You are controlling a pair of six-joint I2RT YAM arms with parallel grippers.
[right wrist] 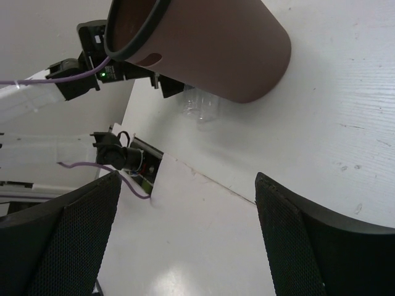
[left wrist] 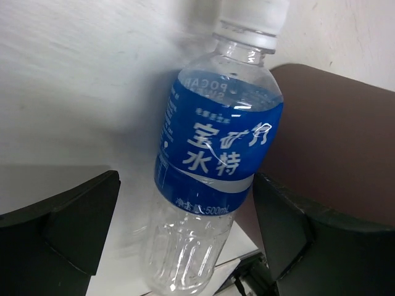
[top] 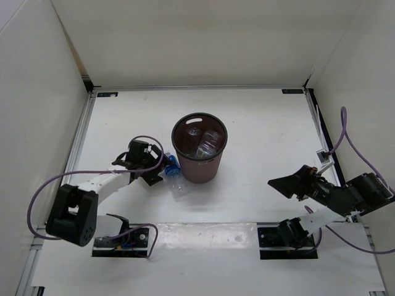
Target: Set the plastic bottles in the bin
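Note:
I need to move my left gripper about 2 cm to the right and lower it about 1 cm before I close it on the bottle, because its fingers stop above the bottle's sides in the left wrist view.
A clear bottle with a blue label and white cap [top: 174, 175] lies on the table against the left foot of the maroon bin [top: 201, 173]. My left gripper [top: 160, 170] is open and straddles this bottle. In the left wrist view the bottle [left wrist: 216, 148] sits between the fingers with a gap on each side, and the bin wall [left wrist: 336, 135] is just behind it. Clear bottles [top: 207, 142] lie inside the bin; no orange one shows. My right gripper [top: 278, 184] is open and empty at the right, facing the bin [right wrist: 216, 49] and the bottle's base [right wrist: 201, 105].
White walls enclose the table on three sides. Black mounting plates [top: 122, 240] and purple cables [top: 43, 191] lie at the near edge by the arm bases. A metal rail [top: 321, 132] runs along the right side.

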